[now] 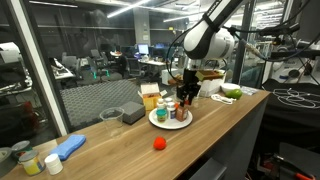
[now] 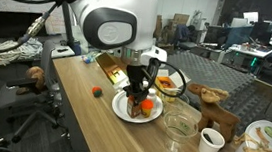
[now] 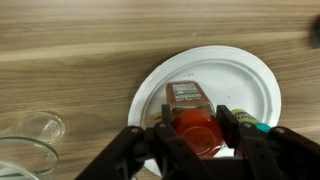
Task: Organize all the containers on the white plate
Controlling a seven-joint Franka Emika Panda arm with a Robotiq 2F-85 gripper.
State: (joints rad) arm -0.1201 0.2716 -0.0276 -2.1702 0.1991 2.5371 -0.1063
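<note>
I should open my gripper now, because the bottle is upright inside the rim of the white plate and would stay standing.
A white plate (image 3: 235, 75) lies on the wooden counter and shows in both exterior views (image 1: 171, 124) (image 2: 122, 108). On it stands a clear bottle with red contents and a red top (image 3: 190, 105). My gripper (image 3: 193, 130) reaches straight down over the plate, its fingers tight against both sides of this bottle. A small green-topped container (image 3: 250, 122) stands on the plate just right of the fingers. In the exterior views my gripper (image 1: 184, 100) (image 2: 138, 89) hides some of the containers on the plate.
A red ball (image 1: 158, 144) lies on the counter near the plate. A yellow box (image 1: 150, 97) and a grey box (image 1: 133, 115) stand behind it. Clear plastic cups and a white cup (image 2: 210, 142) stand nearby.
</note>
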